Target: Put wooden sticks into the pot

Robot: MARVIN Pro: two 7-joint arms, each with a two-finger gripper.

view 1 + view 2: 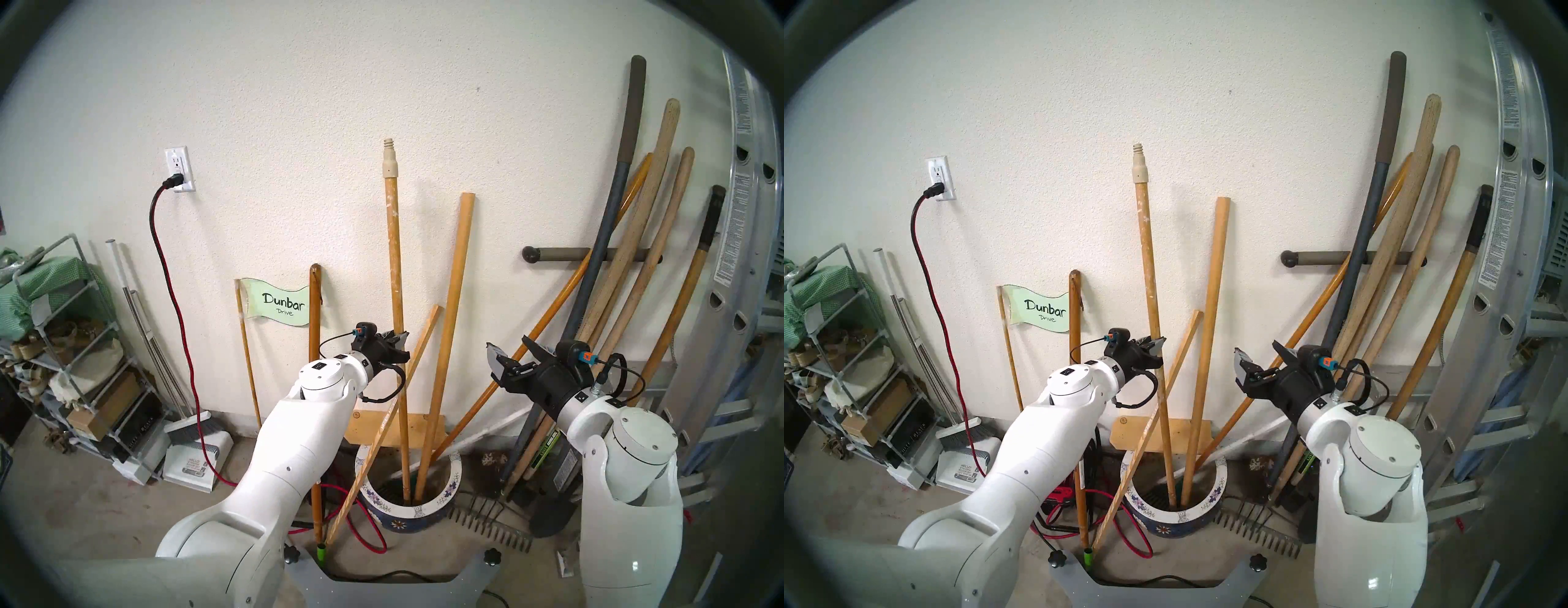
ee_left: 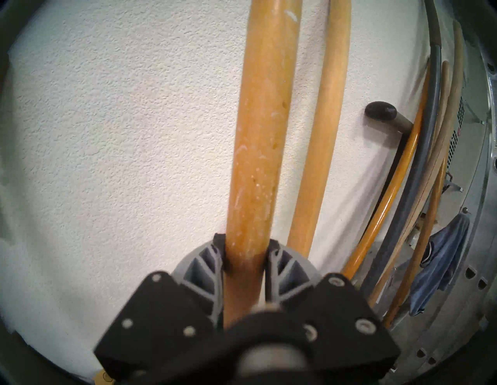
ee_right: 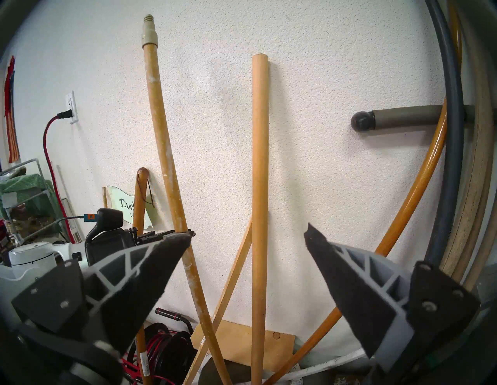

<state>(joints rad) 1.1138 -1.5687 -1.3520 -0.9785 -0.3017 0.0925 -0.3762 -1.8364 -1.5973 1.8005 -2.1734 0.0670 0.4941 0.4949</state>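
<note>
The upper part of the speckled pole stands upright, away from the round dowel (image 1: 454,297), so the left gripper should keep its hold on the speckled pole (image 1: 393,243) and move about 7 cm across, toward that dowel, until the pole leans beside it. Only then should it let go.
My left gripper (image 1: 401,344) is shut on the white-speckled pole (image 1: 394,254) with the cream threaded tip; the wrist view shows the pads clamped on it (image 2: 246,247). The pole's lower end stands in the blue pot with the white flowered rim (image 1: 441,503). The plain round dowel (image 1: 454,297) also stands in the pot and leans on the wall. The thin square slat (image 1: 382,424) leans across them, its foot on the floor left of the pot. My right gripper (image 1: 511,346) is open and empty, facing the dowel (image 3: 259,161).
Long tool handles (image 1: 636,276), one of them T-shaped, lean on the wall at the right, beside an aluminium ladder (image 1: 742,254). A rake (image 1: 488,522) lies right of the pot. The "Dunbar Drive" sign (image 1: 282,305), a brown stick (image 1: 315,382), a red cord (image 1: 169,276) and a shelf rack (image 1: 63,361) stand left.
</note>
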